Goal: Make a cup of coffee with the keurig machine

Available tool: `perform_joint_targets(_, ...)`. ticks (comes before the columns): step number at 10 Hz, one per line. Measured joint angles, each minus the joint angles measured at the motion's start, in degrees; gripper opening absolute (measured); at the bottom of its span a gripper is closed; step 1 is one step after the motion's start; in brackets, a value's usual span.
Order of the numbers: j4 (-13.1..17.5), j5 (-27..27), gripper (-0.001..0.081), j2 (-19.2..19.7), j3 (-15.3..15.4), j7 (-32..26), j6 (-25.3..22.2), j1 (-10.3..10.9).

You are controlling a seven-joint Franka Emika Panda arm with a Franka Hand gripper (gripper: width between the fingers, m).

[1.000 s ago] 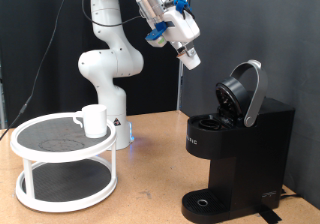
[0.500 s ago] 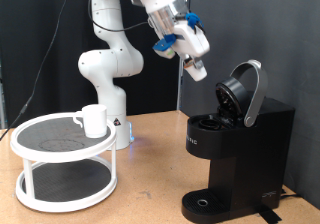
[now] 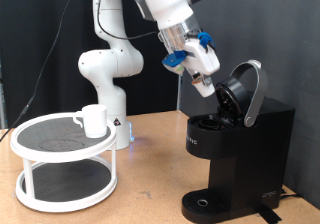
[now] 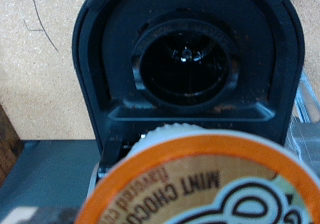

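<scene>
My gripper needs to lower the pod into the round pod chamber (image 4: 187, 62) before it lets go of the pod. The whole chamber shows beyond the pod's orange rim.
The keurig machine (image 3: 238, 144) stands at the exterior view's right with its hinged lid (image 3: 246, 91) raised. My gripper (image 3: 205, 83) hangs tilted just above the open pod chamber, close to the lid, shut on a small coffee pod. In the wrist view the pod's orange-rimmed printed top (image 4: 205, 184) fills the foreground, and the machine's round pod chamber (image 4: 187, 62) lies straight beyond it. My fingers do not show there. The white cup (image 3: 93, 119) stands on the upper shelf of a round stand at the exterior view's left, far from the gripper.
The white two-tier round stand (image 3: 62, 169) sits on the wooden table (image 3: 150, 199). The arm's white base (image 3: 108, 79) stands behind it. The machine's round drip base (image 3: 205, 202) has nothing on it. A black curtain hangs behind.
My gripper has moved down and toward the exterior view's right with the pod, from high above the table to just over the machine's open chamber. The cup and machine have not moved.
</scene>
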Motion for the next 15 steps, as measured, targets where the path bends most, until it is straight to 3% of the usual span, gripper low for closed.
perform_joint_targets(8,-1.1,-1.8,0.0385,4.4,1.0,0.2,4.0,0.0)
perform_joint_targets(15,-1.9,-1.6,0.0385,5.7,1.9,-0.1,6.0,0.0)
